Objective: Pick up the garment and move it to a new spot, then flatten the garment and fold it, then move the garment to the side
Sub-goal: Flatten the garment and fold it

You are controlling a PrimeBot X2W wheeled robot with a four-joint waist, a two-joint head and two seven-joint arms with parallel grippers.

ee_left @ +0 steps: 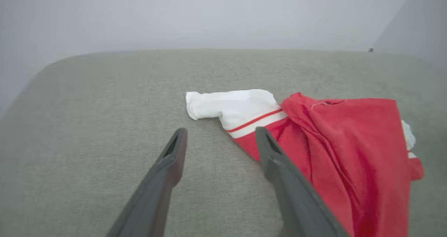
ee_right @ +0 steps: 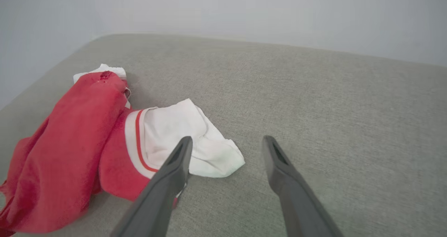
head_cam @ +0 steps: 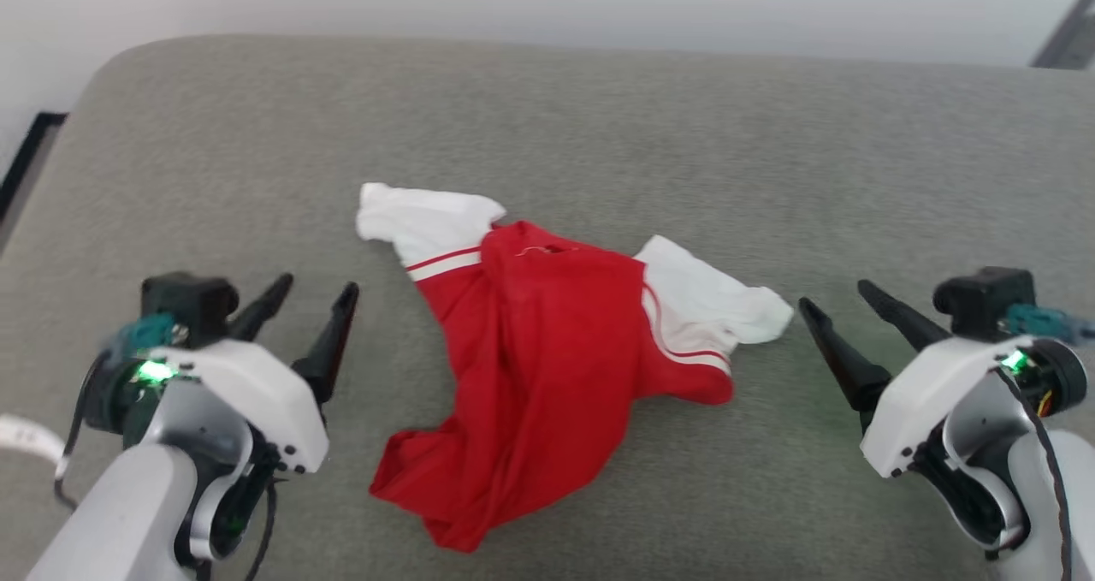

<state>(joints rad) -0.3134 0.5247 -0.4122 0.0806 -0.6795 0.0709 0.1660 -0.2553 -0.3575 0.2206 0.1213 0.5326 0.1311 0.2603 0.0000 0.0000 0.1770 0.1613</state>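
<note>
The right gripper grabs the garment by the raised fold (head_cam: 628, 319) beside the sleeve next, since the white sleeve (head_cam: 710, 295) lies flat and the garment's red body bunches up.
The garment (head_cam: 539, 367), a red shirt with white short sleeves and red-and-white striped trim, lies crumpled in a heap on the grey padded surface (head_cam: 599, 136). Its body is bunched and folded over itself, and each white sleeve sticks out to one side. My left gripper (head_cam: 318, 288) is open to the left of the heap with nothing between its fingers. In the left wrist view the garment (ee_left: 335, 149) lies just right of the left gripper (ee_left: 220, 133). On the other side, my right gripper (head_cam: 838, 297) stands open near the white sleeve (ee_right: 195, 142), as the right gripper (ee_right: 227, 141) shows.
The padded surface has a rounded far edge (head_cam: 547, 46) with a pale wall behind it. A dark strip (head_cam: 26, 162) runs along the floor at the far left. Bare grey fabric lies all around the heap.
</note>
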